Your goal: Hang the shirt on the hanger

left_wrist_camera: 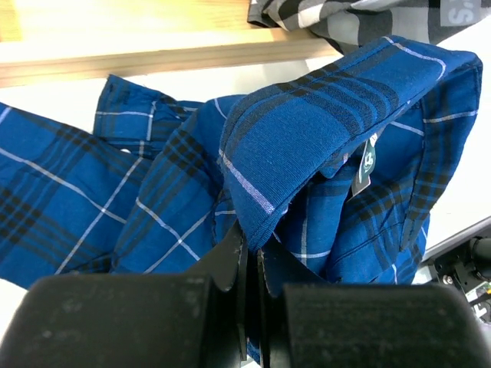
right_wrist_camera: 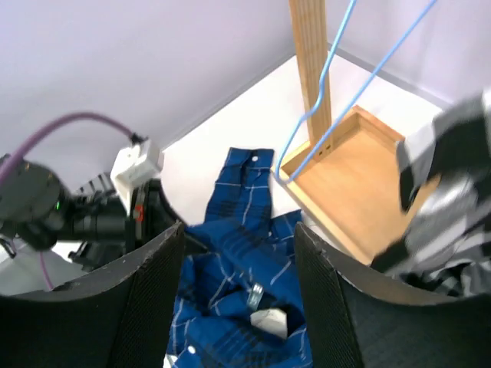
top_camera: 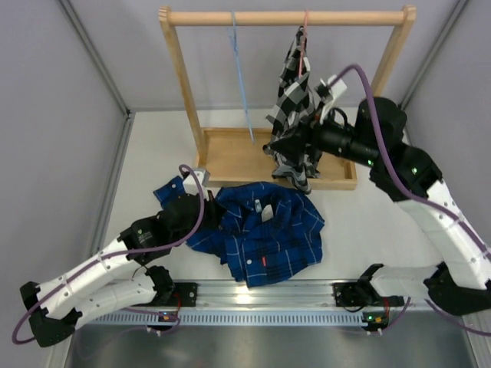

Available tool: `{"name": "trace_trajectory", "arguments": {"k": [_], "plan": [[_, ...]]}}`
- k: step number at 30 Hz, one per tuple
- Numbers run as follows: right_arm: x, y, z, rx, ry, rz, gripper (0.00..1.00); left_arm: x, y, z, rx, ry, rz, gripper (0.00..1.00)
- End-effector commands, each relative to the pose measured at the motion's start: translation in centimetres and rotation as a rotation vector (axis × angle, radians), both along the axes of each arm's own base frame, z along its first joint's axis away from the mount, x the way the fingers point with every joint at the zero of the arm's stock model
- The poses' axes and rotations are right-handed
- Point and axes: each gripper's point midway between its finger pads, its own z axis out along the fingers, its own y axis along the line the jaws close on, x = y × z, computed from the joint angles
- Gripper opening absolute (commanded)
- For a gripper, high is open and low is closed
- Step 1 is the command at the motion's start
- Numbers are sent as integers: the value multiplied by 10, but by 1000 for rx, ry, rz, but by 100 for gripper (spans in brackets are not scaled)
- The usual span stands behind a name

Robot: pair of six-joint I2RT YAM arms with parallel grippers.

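Observation:
My right gripper grabs the light blue hanger by its near end next, which leaves the hanger's hook and opposite end free for the shirt.
The dark blue plaid shirt lies crumpled on the white table in front of the rack. My left gripper is shut on a fold of its collar edge; in the left wrist view the jaws pinch the blue cloth. The light blue hanger hangs from the wooden rod, left of centre. My right gripper is open and empty, raised beside the checked shirt. In the right wrist view its open jaws frame the blue shirt below, with the hanger further back.
A black-and-white checked shirt hangs on a pinkish-red hanger at the rod's right. The wooden rack stands on a tray base. Grey walls close in both sides. A metal rail runs along the near edge.

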Motion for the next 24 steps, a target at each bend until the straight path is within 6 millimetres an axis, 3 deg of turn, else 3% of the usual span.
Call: {"name": "trace_trajectory", "arguments": {"k": [1,2,3,4,5,7,8,9,10,11,13,18,22,24], "plan": [[21,20,22,-53,-23,11,56,3,-13,11,-78,-18,-19,0],[39,34,11,-86,0,1,56,3,-15,11,-80,-19,-26,0],[47,37,11,-96,2,-13,57,2,-17,11,-85,-19,-39,0],[55,36,25,-88,-26,-53,57,2,-20,11,-86,-20,-48,0],[69,42,13,-125,-7,-77,57,2,-21,11,-83,-20,-58,0],[84,43,19,-130,-34,-143,56,1,-24,16,-98,-29,-71,0],[95,54,10,-157,-28,-150,55,3,-22,17,-100,-34,-57,0],[99,57,4,-181,-23,-157,54,4,-19,19,-108,-39,-35,0],[101,58,18,-171,-51,-178,54,7,-11,20,-112,-57,5,0],[108,68,5,-216,-46,-197,52,7,-7,22,-129,-63,28,0],[120,62,6,-257,-81,-311,49,8,-1,24,-135,-78,50,0],[137,74,-5,-307,-101,-362,46,7,-3,13,-103,-54,40,0],[153,61,-13,-363,-117,-471,28,10,-10,2,-68,-24,33,0],[154,63,-17,-370,-114,-470,25,11,-13,3,-64,-21,23,0]]}}
